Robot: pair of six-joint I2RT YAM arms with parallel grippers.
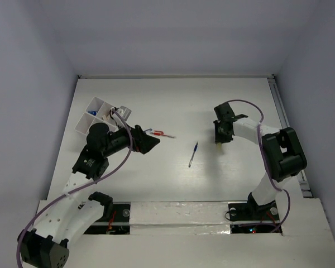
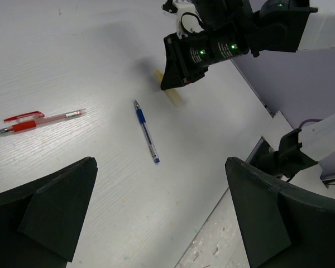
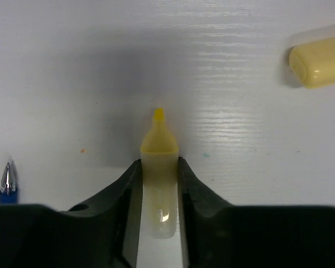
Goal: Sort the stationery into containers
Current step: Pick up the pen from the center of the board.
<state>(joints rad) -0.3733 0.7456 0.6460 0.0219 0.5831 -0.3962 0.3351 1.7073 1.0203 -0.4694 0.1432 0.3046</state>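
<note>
Next, my left gripper grips the pale yellow marker by the rear of its body [image 1: 218, 146] [image 2: 176, 99], so the marker's tip stays free to take the cap.
My right gripper [image 3: 159, 163] is shut on a pale yellow-green marker [image 3: 159, 167], whose bare yellow tip points away from me just above the table. The marker's cap [image 3: 318, 61] lies loose on the table to the upper right. The top view shows this gripper [image 1: 222, 138] right of centre. A blue pen [image 1: 193, 154] lies mid-table, and a thin red pen [image 1: 161, 134] lies to its left. My left gripper [image 1: 148, 142] is open and empty beside the red pen. In the left wrist view [image 2: 159, 163] the blue pen [image 2: 146, 131] and red pen [image 2: 39, 120] lie beyond its fingers.
The white divided organiser box [image 1: 87, 120] stands at the far left behind my left arm, with small items in its compartments. The blue pen's tip [image 3: 8, 181] shows left of my right gripper. A rail runs along the table's right edge [image 1: 279, 106].
</note>
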